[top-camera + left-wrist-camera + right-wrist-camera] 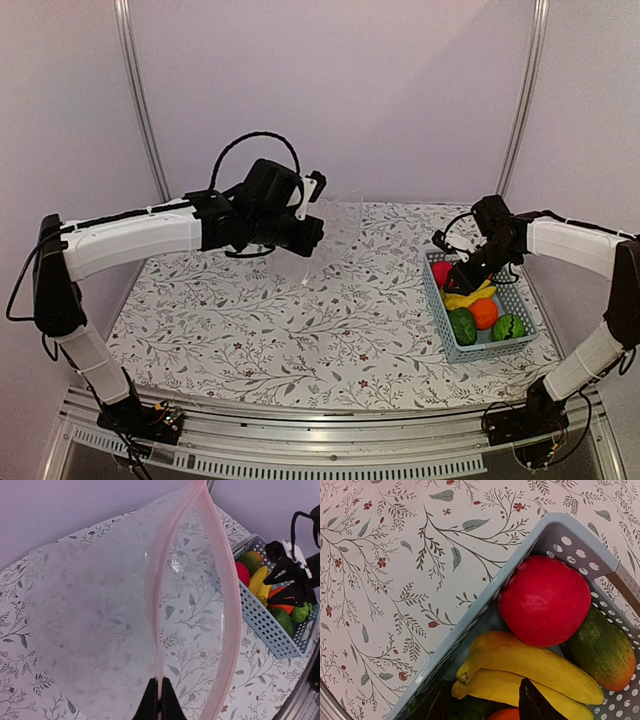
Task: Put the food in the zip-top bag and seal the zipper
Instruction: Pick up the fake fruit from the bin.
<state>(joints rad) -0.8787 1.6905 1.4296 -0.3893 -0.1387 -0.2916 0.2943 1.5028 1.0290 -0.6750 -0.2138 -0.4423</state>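
Observation:
The yellow bananas would stay in the basket if I lifted my right gripper now, because my fingers are wide apart at their stem end.
My left gripper (pixel 160 692) is shut on one pale pink zipper strip (pixel 154 605) of the clear zip-top bag (pixel 90 615) and holds it above the table, with the mouth gaping; the other strip (pixel 231 605) bows away. In the top view the bag (pixel 338 232) hangs by the left gripper (pixel 312 236). My right gripper (pixel 485 707) is open, low in the basket, with its fingers either side of the yellow bananas (pixel 530 672). Next to them are the red apple (pixel 545 600), mango (pixel 602 650) and orange (pixel 507 714). The dark green piece (pixel 462 326) and striped ball (pixel 508 328) lie at the basket's near end.
The light blue lattice basket (pixel 438 305) stands at the table's right side, close to the right edge. The floral tablecloth (pixel 300 320) covers the table. Metal frame posts stand at the back corners.

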